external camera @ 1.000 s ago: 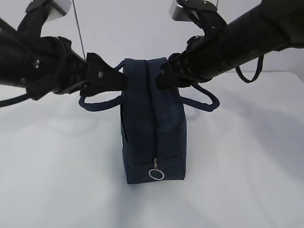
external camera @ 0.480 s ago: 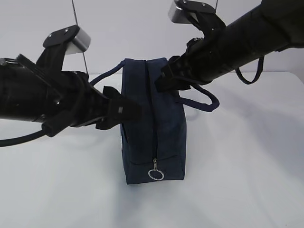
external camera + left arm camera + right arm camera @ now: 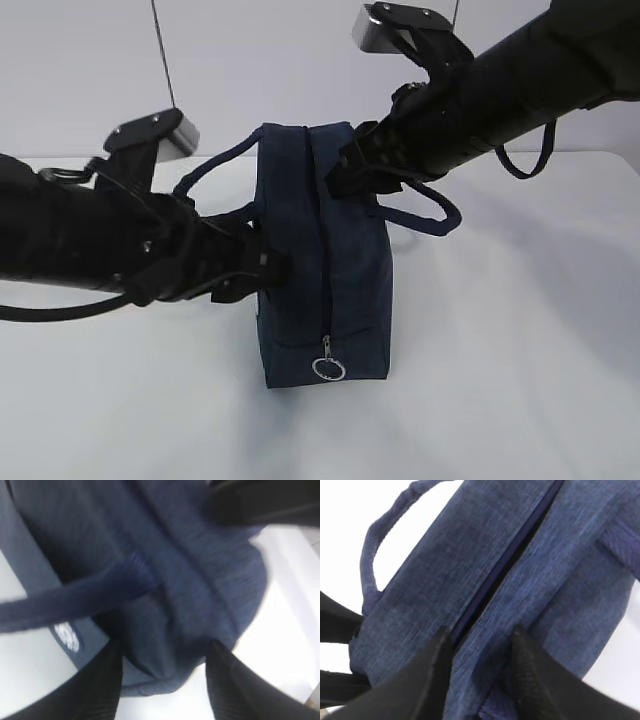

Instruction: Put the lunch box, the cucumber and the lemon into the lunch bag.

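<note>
I need to grab the lunch bag next with my left gripper by the soft fold at its side (image 3: 167,662). The body of the lunch bag is much wider than my fingers.
The navy lunch bag (image 3: 325,250) stands upright mid-table, its zipper line running over the top and down the front end to the ring pull (image 3: 328,367). My left gripper (image 3: 268,262) is open low against the bag's left side; in the left wrist view (image 3: 164,647) the bag's (image 3: 200,580) end corner lies between the spread fingers. My right gripper (image 3: 345,165) is at the bag's top right edge; in the right wrist view (image 3: 481,630) it is shut on a fold of bag (image 3: 445,570) fabric beside the zipper (image 3: 510,550). The lunch box, cucumber and lemon are out of view.
The bag's loop handles hang out on the left (image 3: 215,165) and right (image 3: 430,205). White table (image 3: 520,350) spreads round the bag. A dark cable loop (image 3: 530,150) hangs behind my right arm. A thin rod (image 3: 160,50) stands at the back left.
My left gripper has left the bag's top left edge and dropped down along the bag's left side. The left handle has risen. My right gripper has stayed at the top.
</note>
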Available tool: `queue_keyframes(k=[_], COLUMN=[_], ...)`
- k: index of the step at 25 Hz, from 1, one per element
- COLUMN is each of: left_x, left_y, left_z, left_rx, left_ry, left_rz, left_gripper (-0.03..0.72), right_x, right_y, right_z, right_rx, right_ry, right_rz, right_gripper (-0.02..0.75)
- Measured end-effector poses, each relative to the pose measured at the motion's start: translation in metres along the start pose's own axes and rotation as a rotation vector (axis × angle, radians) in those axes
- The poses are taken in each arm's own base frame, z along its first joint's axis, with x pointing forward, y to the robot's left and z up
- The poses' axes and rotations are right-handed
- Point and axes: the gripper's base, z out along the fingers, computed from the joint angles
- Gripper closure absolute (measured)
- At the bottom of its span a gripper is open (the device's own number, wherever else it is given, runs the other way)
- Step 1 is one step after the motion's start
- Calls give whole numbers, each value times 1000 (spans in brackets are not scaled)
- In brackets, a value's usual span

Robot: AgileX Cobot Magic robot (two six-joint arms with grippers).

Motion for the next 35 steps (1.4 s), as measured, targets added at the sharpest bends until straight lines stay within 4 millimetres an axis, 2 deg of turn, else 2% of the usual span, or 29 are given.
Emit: queue_keyframes(k=[5,7,10,12,14,20,29,32,35], left_x=[3,3,3,2,2,2,2,2,2], left_y=[3,4,4,4,4,4,4,4,4], left_z=[7,7,7,7,7,7,7,7,7], left_rx=[-8,-10,-10,-10,-11,-11,-14,-14,-14], left_ry=[16,13,12,11,11,10,8,8,8], left_rz=[-36,-43,-47,-49,-50,-51,-44,-34,-25], left_gripper=[302,333,472,606,664,680,681,681,681], right_x=[1,1,1,1,1,6,-1,18,51], right_y=[1,1,1,1,1,6,31,34,34], right_z=[0,0,0,0,0,-8,-65,-73,-72], right_rx=[-8,-10,-11,-12,-12,-30,-23,-5,13], right_ry=[12,14,14,16,16,72,-13,-31,-32], right_rz=[-8,-13,-14,-16,-16,-65,-134,-96,-60], right_gripper=[454,454,454,454,454,454,454,454,454])
